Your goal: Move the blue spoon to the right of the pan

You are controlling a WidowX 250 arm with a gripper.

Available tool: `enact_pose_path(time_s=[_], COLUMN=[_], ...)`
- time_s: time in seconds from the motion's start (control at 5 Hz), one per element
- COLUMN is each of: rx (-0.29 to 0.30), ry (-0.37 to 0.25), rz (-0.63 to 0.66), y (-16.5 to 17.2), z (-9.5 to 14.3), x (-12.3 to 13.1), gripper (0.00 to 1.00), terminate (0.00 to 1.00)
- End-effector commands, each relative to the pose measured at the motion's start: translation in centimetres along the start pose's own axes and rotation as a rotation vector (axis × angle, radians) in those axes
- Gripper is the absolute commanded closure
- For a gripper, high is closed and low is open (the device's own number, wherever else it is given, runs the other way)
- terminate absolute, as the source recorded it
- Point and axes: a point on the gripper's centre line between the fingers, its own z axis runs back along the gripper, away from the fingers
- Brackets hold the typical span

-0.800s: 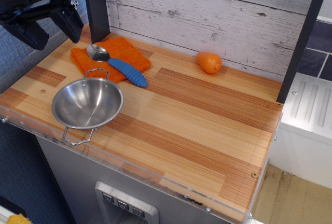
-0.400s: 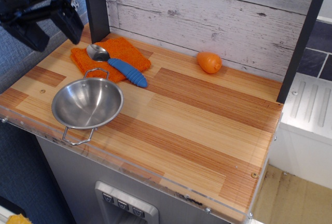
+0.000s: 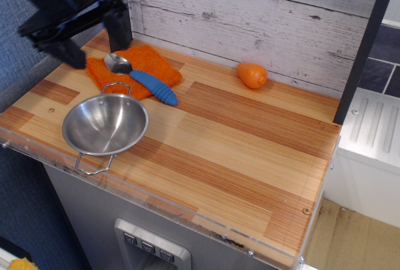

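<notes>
My gripper takes the blue spoon by its ribbed blue handle (image 3: pixel 155 87) next, to set it down beside the pan (image 3: pixel 105 124).
The blue spoon (image 3: pixel 153 86) lies at the back left of the counter, its metal bowl resting on an orange knitted cloth (image 3: pixel 150 60) and its ribbed blue handle pointing right and toward the front. The pan (image 3: pixel 105 124) stands just in front of it near the left front edge, empty, with one wire handle toward the spoon. My gripper (image 3: pixel 97 46) hangs above the cloth's left back corner, up and left of the spoon's bowl. Its two black fingers are spread apart with nothing between them.
An orange rounded object (image 3: pixel 252 75) sits by the back wall right of centre. A dark post (image 3: pixel 115 7) stands at the back left, close to my gripper. Another dark post (image 3: pixel 362 51) marks the counter's right edge. A clear lip runs along the front edge.
My gripper has moved right and a little down, from off the counter's left edge to above the cloth near the spoon's bowl. The spoon and the pan have not moved.
</notes>
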Motion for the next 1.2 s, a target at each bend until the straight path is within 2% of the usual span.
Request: enact_pose_path(time_s=[0.0, 0.4, 1.0], rx=[0.031, 0.052, 0.125], ry=[-0.11, -0.156, -0.14], rz=[0.156, 0.336, 0.421], y=[-2.9, -3.9, -2.9], z=[-1.6, -4.2, -7.7], x=[2.2, 3.3, 3.1], gripper=[0.0, 0.0, 0.0], terminate=[0.0, 0.0, 0.0])
